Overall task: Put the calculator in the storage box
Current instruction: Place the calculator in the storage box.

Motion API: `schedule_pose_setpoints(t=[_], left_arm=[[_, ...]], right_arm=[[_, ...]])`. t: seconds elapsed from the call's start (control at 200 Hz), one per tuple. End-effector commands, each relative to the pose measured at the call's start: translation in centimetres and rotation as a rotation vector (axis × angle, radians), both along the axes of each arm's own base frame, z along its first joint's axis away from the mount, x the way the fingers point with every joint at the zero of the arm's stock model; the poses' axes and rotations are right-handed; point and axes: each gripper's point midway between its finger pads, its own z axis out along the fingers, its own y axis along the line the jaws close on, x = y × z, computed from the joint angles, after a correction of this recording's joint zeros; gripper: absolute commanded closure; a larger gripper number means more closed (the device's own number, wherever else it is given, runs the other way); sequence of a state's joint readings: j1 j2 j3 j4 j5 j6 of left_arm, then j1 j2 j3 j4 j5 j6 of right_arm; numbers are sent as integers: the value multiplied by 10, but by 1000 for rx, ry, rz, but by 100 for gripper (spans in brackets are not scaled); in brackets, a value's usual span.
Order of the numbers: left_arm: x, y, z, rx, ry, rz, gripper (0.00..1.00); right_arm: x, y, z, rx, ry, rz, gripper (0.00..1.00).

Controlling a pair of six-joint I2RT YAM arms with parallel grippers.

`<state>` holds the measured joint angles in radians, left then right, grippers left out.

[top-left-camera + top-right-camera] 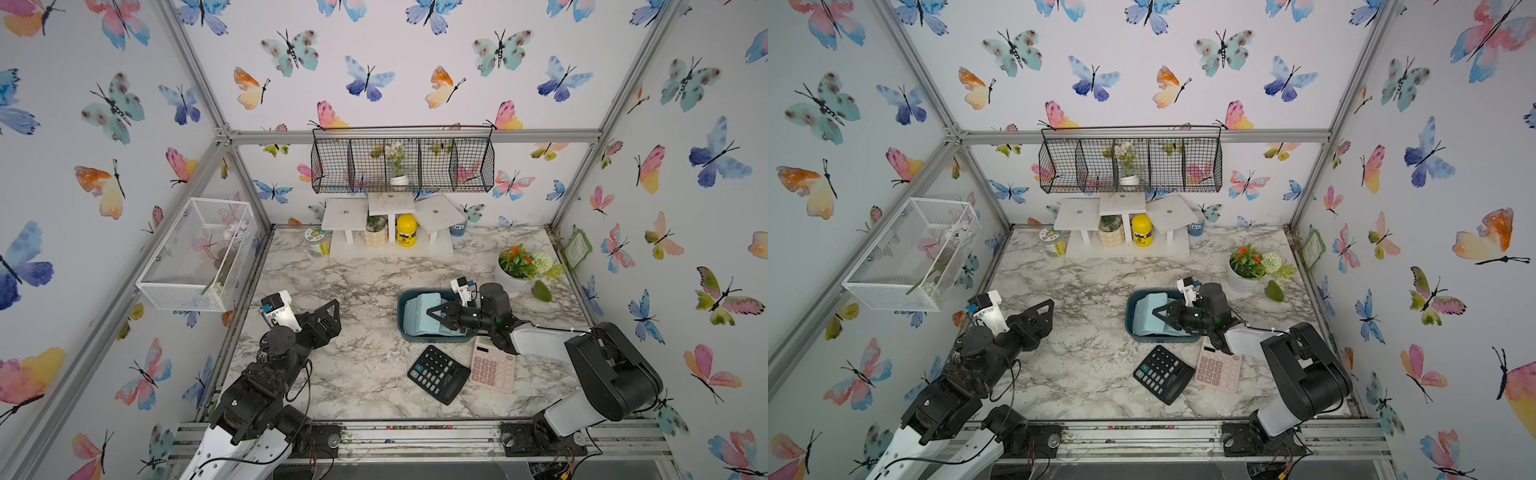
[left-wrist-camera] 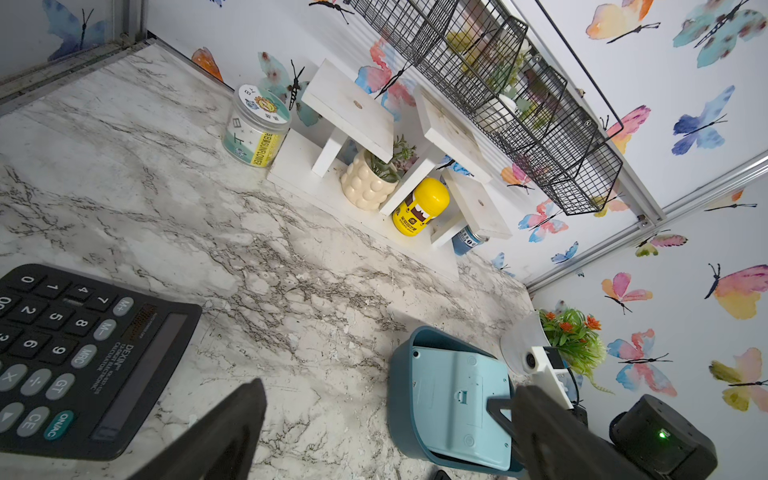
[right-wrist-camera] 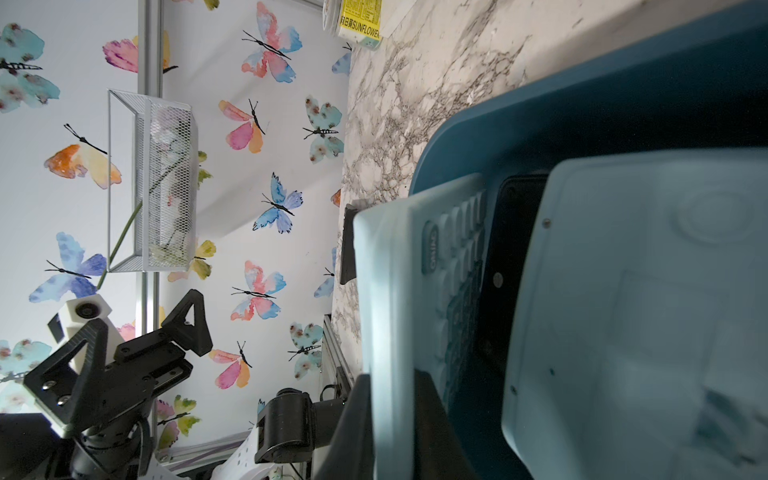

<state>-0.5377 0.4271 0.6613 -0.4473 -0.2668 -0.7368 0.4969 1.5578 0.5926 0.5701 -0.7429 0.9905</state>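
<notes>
My right gripper releases the calculator next, since the light blue calculator's lower edge (image 3: 477, 256) is below the storage box's rim (image 3: 552, 85) beside the black object.
The teal-blue storage box (image 1: 402, 320) (image 1: 1130, 322) (image 2: 401, 395) (image 3: 540, 124) sits right of the table's middle. My right gripper (image 1: 436, 313) (image 1: 1163, 313) (image 3: 392, 415) is shut on a light blue calculator (image 1: 419, 316) (image 1: 1148, 316) (image 2: 457, 403) (image 3: 390, 291), held on edge inside the box. A second light blue calculator (image 3: 644, 311) lies back-up beside it in the box, with something black between them. My left gripper (image 1: 332, 320) (image 1: 1046, 318) (image 2: 390, 388) hangs open and empty over bare table, left of the box.
A black calculator (image 1: 438, 374) (image 1: 1163, 374) (image 2: 75, 357) and a pink calculator (image 1: 492, 370) (image 1: 1219, 370) lie in front of the box. A flowerpot (image 1: 513, 274) stands behind my right arm. A white shelf (image 1: 390, 232) with jars lines the back wall. A white mesh basket (image 1: 195, 257) hangs at left.
</notes>
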Motion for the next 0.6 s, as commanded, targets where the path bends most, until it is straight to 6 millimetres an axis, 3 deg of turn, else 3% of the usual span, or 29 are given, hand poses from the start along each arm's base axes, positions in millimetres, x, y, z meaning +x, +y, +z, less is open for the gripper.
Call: schedule_pose_setpoints(t=[0.0, 0.285, 0.596], left_arm=[[3, -3, -1, -11, 0, -8, 1], [6, -6, -3, -10, 15, -9, 1], [12, -9, -14, -7, 53, 0, 1]], right_arm=[[-2, 0, -7, -67, -19, 41, 89], [5, -6, -17, -190, -51, 40, 68], [21, -18, -6, -335, -129, 17, 64]])
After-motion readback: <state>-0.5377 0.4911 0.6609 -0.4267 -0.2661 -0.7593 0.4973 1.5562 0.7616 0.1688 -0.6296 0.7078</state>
